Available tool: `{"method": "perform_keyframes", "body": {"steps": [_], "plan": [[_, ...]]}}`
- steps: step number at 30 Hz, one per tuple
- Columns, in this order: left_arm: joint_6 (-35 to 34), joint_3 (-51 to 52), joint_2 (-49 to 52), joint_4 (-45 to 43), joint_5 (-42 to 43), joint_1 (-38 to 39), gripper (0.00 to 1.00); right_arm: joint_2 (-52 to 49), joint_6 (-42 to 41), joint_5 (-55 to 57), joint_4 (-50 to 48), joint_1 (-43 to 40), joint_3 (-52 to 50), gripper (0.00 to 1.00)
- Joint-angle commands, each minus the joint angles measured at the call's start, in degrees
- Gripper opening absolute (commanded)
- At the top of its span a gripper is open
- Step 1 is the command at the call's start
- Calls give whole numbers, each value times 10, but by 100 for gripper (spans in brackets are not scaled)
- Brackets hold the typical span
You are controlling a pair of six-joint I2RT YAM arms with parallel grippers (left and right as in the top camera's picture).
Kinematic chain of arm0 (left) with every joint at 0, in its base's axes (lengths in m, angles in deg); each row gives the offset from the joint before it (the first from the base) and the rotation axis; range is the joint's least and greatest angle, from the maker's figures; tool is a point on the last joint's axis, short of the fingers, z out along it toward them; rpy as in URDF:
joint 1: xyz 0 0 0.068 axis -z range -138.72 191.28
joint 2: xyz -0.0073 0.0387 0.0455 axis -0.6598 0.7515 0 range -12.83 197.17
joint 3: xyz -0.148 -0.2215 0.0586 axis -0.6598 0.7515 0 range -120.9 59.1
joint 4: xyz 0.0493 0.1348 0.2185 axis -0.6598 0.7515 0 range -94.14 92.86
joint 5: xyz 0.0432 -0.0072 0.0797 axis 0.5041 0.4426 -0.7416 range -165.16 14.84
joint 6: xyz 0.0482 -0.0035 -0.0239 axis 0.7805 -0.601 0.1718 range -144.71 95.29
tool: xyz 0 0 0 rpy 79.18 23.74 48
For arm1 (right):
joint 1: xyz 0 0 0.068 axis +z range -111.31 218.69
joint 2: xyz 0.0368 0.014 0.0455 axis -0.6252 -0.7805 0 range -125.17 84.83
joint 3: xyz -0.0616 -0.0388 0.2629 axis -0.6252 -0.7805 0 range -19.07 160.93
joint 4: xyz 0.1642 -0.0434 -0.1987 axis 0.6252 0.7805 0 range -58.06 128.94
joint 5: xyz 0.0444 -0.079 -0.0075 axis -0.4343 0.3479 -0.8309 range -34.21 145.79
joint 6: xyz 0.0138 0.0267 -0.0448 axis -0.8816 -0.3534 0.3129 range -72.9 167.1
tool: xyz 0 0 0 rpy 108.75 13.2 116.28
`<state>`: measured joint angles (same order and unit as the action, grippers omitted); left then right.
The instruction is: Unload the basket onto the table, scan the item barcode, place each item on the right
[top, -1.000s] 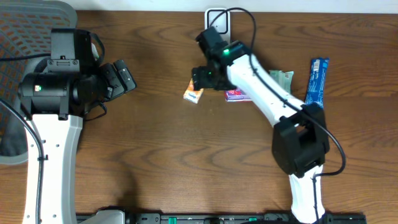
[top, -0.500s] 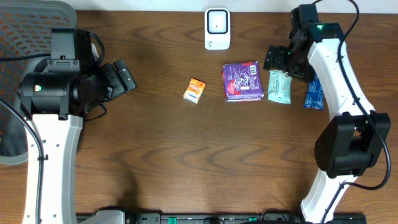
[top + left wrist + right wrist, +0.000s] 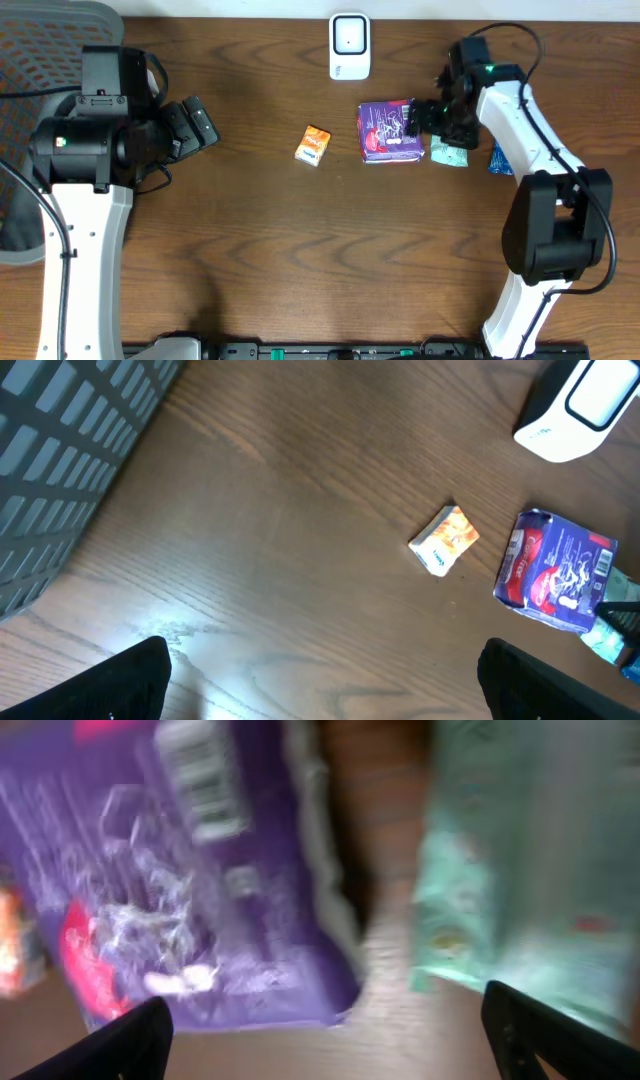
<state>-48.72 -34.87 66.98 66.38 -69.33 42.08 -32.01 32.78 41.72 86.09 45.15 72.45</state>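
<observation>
The right gripper grabs the purple packet (image 3: 388, 132) by its edge facing the green packet next. That keeps the barcode uncovered for scanning.
The white barcode scanner (image 3: 349, 45) stands at the table's far edge, also in the left wrist view (image 3: 580, 405). Below it lie a small orange packet (image 3: 314, 145), a purple packet (image 3: 388, 132) and a green packet (image 3: 450, 154). My right gripper (image 3: 428, 118) hovers open over the gap between the purple packet (image 3: 200, 870) and the green packet (image 3: 520, 850); that view is blurred and nothing is between its fingertips (image 3: 130, 1040). My left gripper (image 3: 200, 122) hangs open at the left, well away from the orange packet (image 3: 445, 540) and purple packet (image 3: 555, 570).
A blue packet (image 3: 500, 158) lies right of the green one, partly under the right arm. A grey plastic basket (image 3: 60, 40) is at the far left corner. The right arm's cable loops over the table's back right.
My right arm swung from beside the orange packet out to the right, then back left to between the purple and green packets. The left arm has not moved.
</observation>
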Motion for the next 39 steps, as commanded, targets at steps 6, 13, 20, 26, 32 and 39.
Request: {"method": "perform_keyframes", "body": {"steps": [6,13,20,26,32,39], "plan": [[2,0,-1,2,-4,-2,98,-2,67,-105,-42,4,-40,90],[2,0,-1,2,-4,-2,98,-2,49,-107,-40,6,-49,95],[2,0,-1,2,-4,-2,98,-2,45,-94,-65,6,-75,86],[2,0,-1,2,-4,-2,98,-2,34,-94,-95,4,-75,78],[2,0,-1,2,-4,-2,98,-2,31,-93,-112,3,-75,77],[2,0,-1,2,-4,-2,98,-13,24,-75,-115,5,-83,57]]}}
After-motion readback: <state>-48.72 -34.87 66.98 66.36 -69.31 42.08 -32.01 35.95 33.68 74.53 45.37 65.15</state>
